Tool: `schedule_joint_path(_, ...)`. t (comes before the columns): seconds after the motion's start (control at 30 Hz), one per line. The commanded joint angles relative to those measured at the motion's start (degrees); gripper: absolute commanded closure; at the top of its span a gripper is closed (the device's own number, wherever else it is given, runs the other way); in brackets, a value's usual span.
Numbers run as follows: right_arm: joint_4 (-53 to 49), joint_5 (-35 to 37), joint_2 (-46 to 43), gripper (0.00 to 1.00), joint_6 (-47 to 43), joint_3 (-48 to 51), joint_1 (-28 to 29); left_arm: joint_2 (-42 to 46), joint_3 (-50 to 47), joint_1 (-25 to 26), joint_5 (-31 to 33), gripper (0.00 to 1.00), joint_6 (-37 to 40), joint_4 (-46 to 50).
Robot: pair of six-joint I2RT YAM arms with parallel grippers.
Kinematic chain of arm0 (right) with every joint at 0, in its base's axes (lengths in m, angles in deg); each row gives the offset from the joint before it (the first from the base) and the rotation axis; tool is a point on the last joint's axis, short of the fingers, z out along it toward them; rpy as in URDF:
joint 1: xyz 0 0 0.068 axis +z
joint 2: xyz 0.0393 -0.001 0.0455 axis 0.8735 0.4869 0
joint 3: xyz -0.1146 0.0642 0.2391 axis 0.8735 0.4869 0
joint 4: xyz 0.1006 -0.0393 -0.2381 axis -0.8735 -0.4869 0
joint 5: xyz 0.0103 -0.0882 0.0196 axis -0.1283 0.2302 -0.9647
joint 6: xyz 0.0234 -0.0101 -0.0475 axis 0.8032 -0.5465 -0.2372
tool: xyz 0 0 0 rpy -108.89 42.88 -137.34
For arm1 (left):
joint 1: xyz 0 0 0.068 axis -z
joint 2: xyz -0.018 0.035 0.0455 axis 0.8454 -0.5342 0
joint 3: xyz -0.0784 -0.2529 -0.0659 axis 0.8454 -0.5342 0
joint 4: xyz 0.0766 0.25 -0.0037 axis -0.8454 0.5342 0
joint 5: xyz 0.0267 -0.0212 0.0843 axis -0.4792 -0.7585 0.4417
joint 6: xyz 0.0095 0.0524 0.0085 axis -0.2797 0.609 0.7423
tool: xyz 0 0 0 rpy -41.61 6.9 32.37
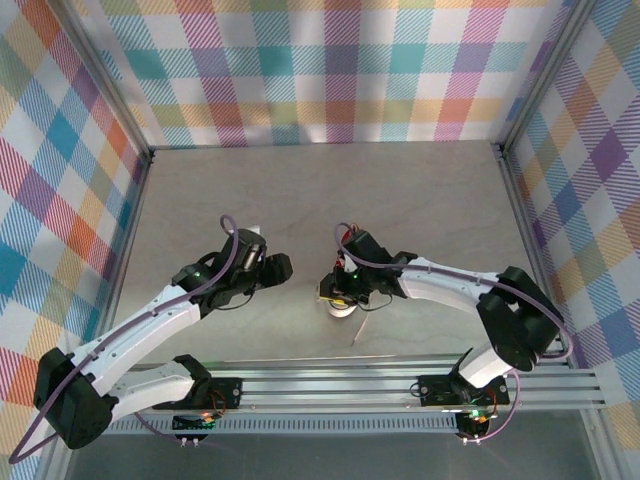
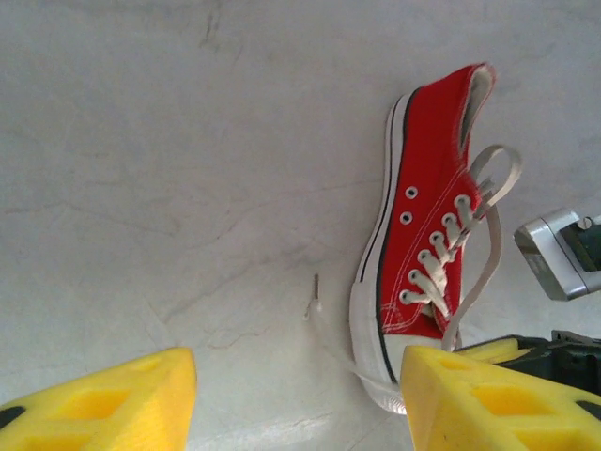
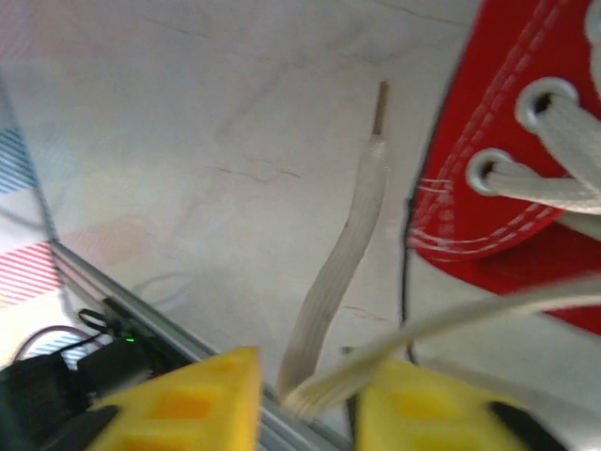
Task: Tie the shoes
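The lace's tip has to stay free to thread the tying loop, so the robot's left gripper should next grab the loose lace end [image 2: 315,308] just behind its tip.
The red shoe [image 2: 427,235] with white laces stands on its sole on the table, toe cap toward the near edge. In the top view its white toe [image 1: 342,306] peeks out from under my right gripper [image 1: 346,286]. My left gripper [image 2: 299,381] stands open to the shoe's left, its yellow fingers [image 2: 113,399] wide apart with nothing between them. A free lace end [image 2: 315,293] lies beside the sole. My right gripper [image 3: 305,381] hovers low by the shoe's side [image 3: 526,141], jaws parted, with a folded stretch of white lace [image 3: 343,254] lying loose in the gap.
The grey table [image 1: 330,190] is walled by plaid panels. An aluminium rail [image 1: 400,385] runs along the near edge, close behind my right gripper. My left gripper [image 1: 278,268] sits a short way left of the shoe.
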Motion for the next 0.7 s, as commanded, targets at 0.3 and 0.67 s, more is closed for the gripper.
schedule_joint_path(0.3, -15.02, 11.54, -13.17, 0.38, -4.41, -3.06, 0.96, -3.86, -7.61, 3.89, -2.10, 0.52, -21.21, -7.38)
schedule_joint_path(0.67, -24.17, 18.15, -14.06, 0.52, -16.05, -6.97, -0.64, -20.60, -4.40, 9.13, -4.13, 0.65, -31.99, -19.34)
